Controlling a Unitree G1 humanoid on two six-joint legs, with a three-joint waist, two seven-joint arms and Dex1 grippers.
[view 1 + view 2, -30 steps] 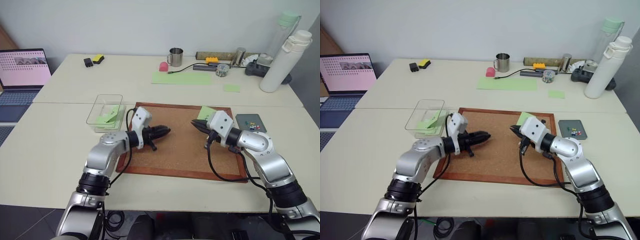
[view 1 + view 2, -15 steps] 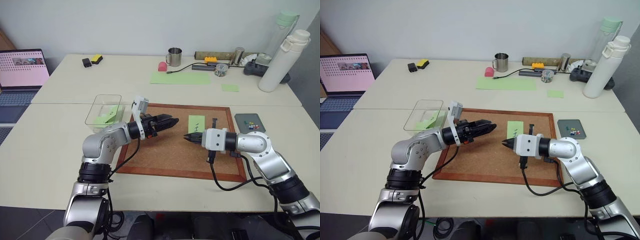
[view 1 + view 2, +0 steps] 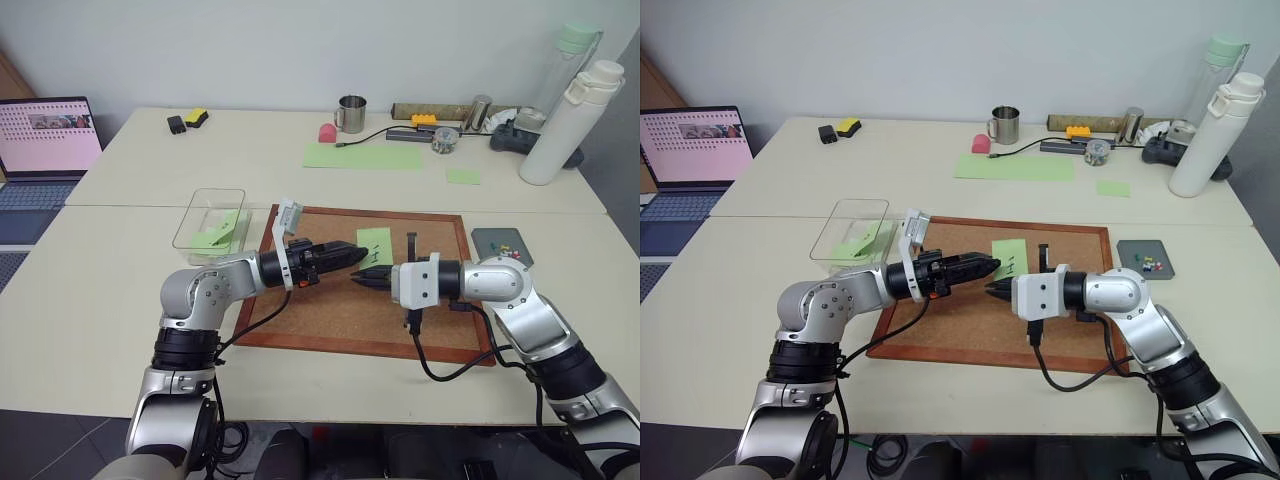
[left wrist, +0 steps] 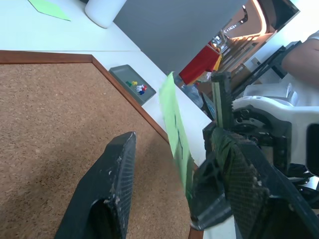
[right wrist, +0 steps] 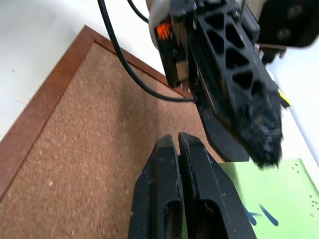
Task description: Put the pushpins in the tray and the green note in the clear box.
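Observation:
The green note has one finger of my left gripper along each side, and the fingers reach past the green note's near edge, so my left gripper should close on it now.
The green note, light green with a dark mark, stands on edge above the cork board, and my right gripper is shut on its lower edge. From the left, my left gripper reaches in open. In the left wrist view its two fingers stand on either side of the green note. The dark grey tray lies beside the board's right edge with the pushpins in it. The clear box sits left of the board.
The wood-framed cork board lies under both grippers. Green paper lies in the clear box. At the back are a long green sheet, a small green slip, a metal mug, bottles and a laptop.
My right gripper has carried the green note left, from the board's right corner toward its middle. My left gripper has opened, rolled and come up around the note.

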